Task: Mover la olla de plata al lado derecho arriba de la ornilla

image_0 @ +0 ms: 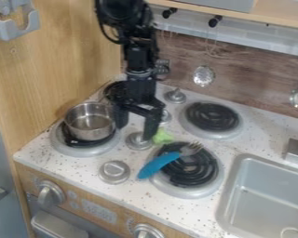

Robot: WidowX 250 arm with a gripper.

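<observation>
My gripper will grab the silver pot (pixel 89 122) by its rim next, so that I can then put the pot on the empty burner behind the fork.
The black gripper (pixel 134 131) hangs over the left-middle of the stove top, pointing down with its two fingers apart and nothing visible between them. One finger is close beside the right side of the silver pot (pixel 89 122); whether they touch I cannot tell. Upright, the pot rests on the front left burner (pixel 63 145). To the right are the front right burner (pixel 204 179) and the back right burner (pixel 212 117).
A fork with a blue handle (pixel 158 165) lies across the front right burner. A green object (pixel 163 136) sits behind it, beside the gripper. Silver knobs (pixel 114 171) stand between the burners. The sink (pixel 269 200) is at the right, and a wooden wall (pixel 58 60) borders the left.
</observation>
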